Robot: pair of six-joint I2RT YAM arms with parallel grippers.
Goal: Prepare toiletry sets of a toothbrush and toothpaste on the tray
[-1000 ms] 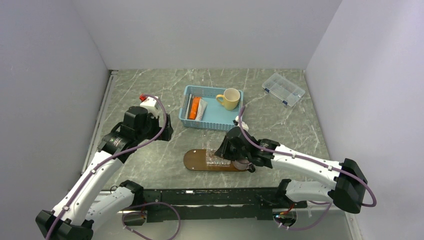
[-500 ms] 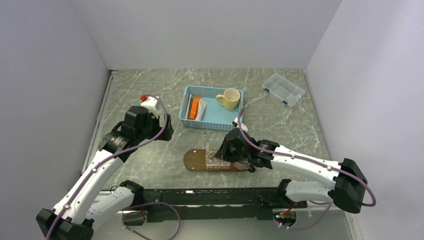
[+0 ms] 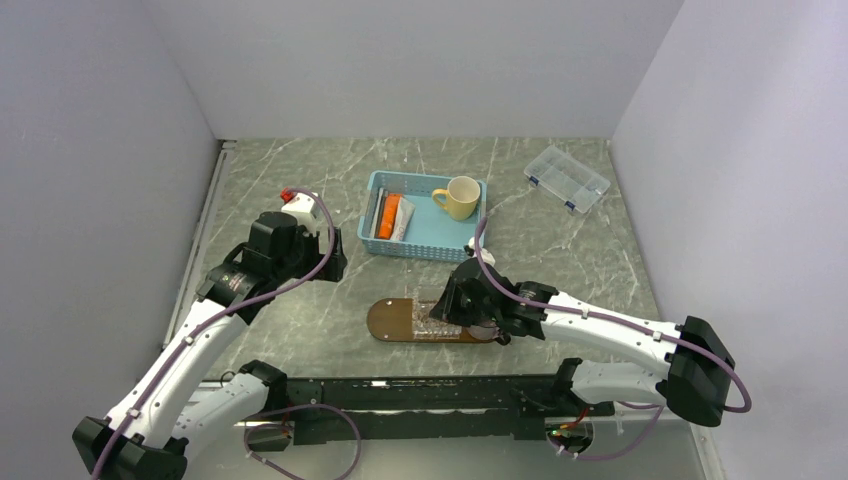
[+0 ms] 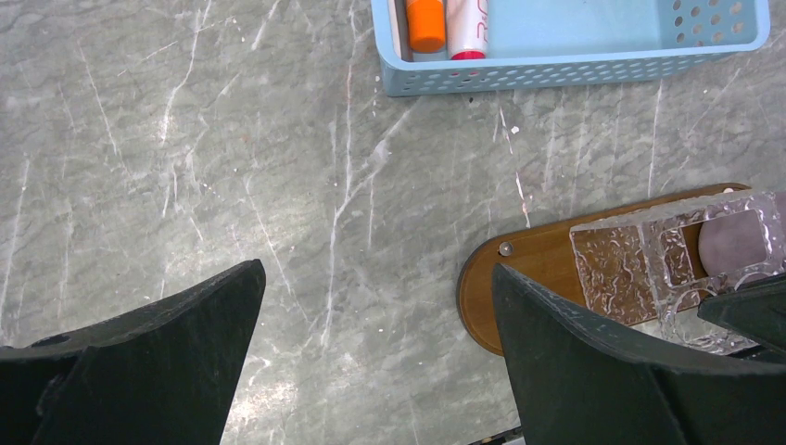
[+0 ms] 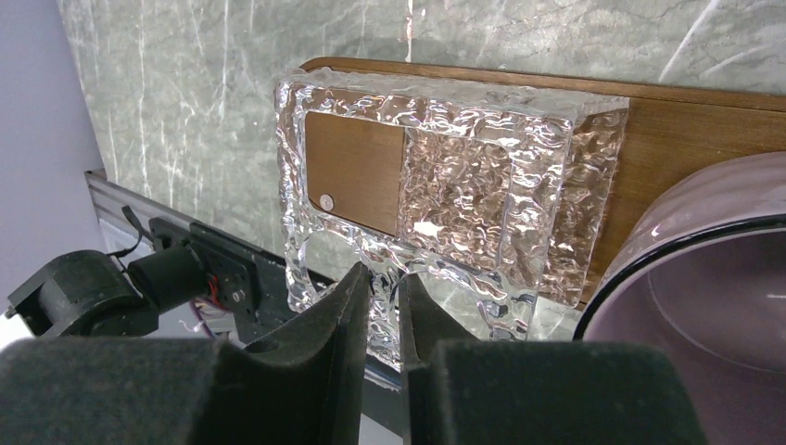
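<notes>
My right gripper has the holder (image 5: 463,185) upright and low over the flat tray, beside the purple-grey cup. It needs to let go, since the holder would land there.
The dark wood tray (image 3: 390,318) lies near the front edge and also shows in the left wrist view (image 4: 528,278) and the right wrist view (image 5: 686,120). My right gripper (image 5: 385,278) is shut on the rim of a clear textured two-compartment holder (image 5: 463,185), held low over the tray (image 3: 435,322). The orange toothpaste (image 3: 386,216) and the white toothpaste (image 3: 402,218) lie in the blue basket (image 3: 440,235), with thin toothbrushes (image 3: 373,214) beside them. My left gripper (image 4: 375,269) is open and empty over bare table, left of the tray.
A purple-grey cup (image 5: 714,278) stands on the tray beside the holder. A yellow mug (image 3: 460,196) sits in the basket. A clear compartment box (image 3: 566,178) lies at the back right. A white part with a red cap (image 3: 298,203) is on the left arm.
My right gripper has shifted slightly with the clear holder, which now sits a little lower over the tray. The left arm has not moved.
</notes>
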